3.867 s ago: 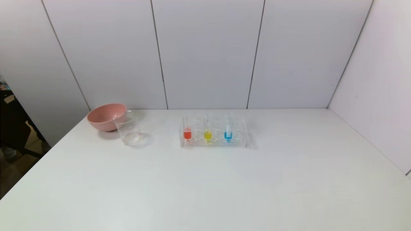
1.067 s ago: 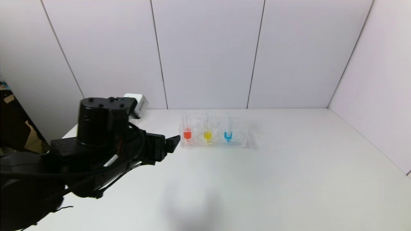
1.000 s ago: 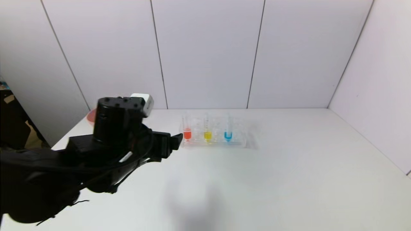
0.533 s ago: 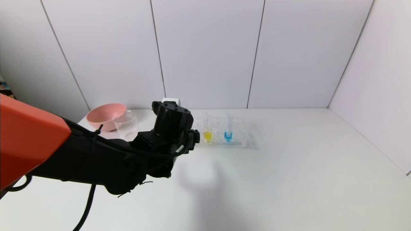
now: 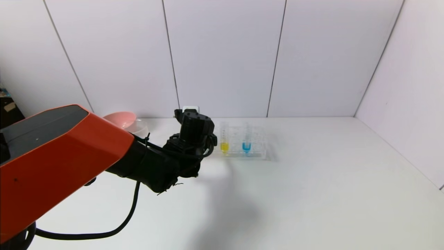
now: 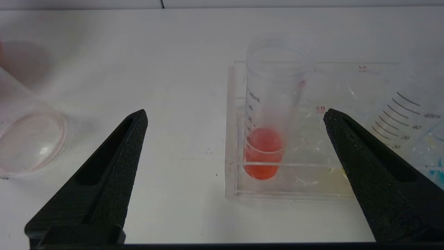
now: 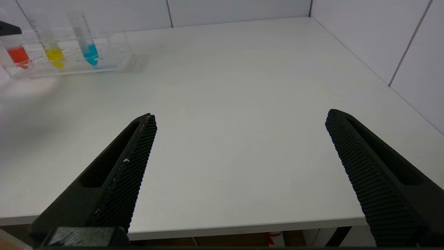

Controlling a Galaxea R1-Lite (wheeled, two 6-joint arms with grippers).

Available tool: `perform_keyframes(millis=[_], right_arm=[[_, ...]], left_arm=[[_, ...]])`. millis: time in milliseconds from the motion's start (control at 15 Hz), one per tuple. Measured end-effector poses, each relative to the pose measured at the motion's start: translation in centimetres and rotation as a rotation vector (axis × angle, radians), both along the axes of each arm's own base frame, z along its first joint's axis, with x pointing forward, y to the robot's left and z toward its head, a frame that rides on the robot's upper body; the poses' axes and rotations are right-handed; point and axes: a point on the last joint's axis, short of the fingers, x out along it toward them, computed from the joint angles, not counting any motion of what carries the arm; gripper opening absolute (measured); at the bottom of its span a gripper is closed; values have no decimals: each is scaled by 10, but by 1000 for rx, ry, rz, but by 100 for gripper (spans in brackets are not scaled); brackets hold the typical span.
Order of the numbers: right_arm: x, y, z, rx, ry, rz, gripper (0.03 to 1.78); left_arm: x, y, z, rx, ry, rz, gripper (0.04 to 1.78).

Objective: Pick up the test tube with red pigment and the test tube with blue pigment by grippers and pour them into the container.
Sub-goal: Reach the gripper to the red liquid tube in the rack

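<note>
The red test tube needs to be picked up next by its neck under the tube's rim (image 6: 272,88) with my left gripper, to pour red pigment into the container (image 6: 27,139).
The test tube with red pigment (image 6: 264,152) stands upright at the end slot of the clear rack (image 6: 295,194). My left gripper (image 6: 234,116) is open, with the red tube just ahead of its two fingers and touching neither. In the head view the left gripper (image 5: 199,133) hides the red tube. The test tube with blue pigment (image 5: 246,146) stands in the rack (image 5: 258,154), also seen in the right wrist view (image 7: 91,53). The clear container (image 6: 27,139) stands on the table left of the rack, its rim showing in the head view (image 5: 140,126). My right gripper (image 7: 239,118) is open and empty at the table's front edge.
A tube with yellow liquid (image 5: 224,146) stands in the rack between the red and blue ones. A pink bowl (image 5: 119,117) sits behind the container, partly hidden by my left arm. Wall panels close the back and right sides of the white table (image 5: 312,194).
My left arm has swung in from the left and reached forward to the rack. Its gripper now covers the red tube in the head view. The rack and tubes have not moved.
</note>
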Motion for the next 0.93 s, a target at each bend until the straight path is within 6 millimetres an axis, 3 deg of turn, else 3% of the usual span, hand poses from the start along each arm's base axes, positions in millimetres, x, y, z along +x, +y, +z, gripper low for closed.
perform_keyframes(millis=[267, 733, 933], right_arm=[[0, 0, 0, 0, 0, 0, 177], [0, 0, 0, 0, 0, 0, 177], [0, 0, 0, 0, 0, 0, 177]], left_arm=[[15, 0, -2, 5, -83, -26, 177], [18, -3, -13, 10, -78, -45, 176], [17, -5, -14, 9, -78, -50, 156]])
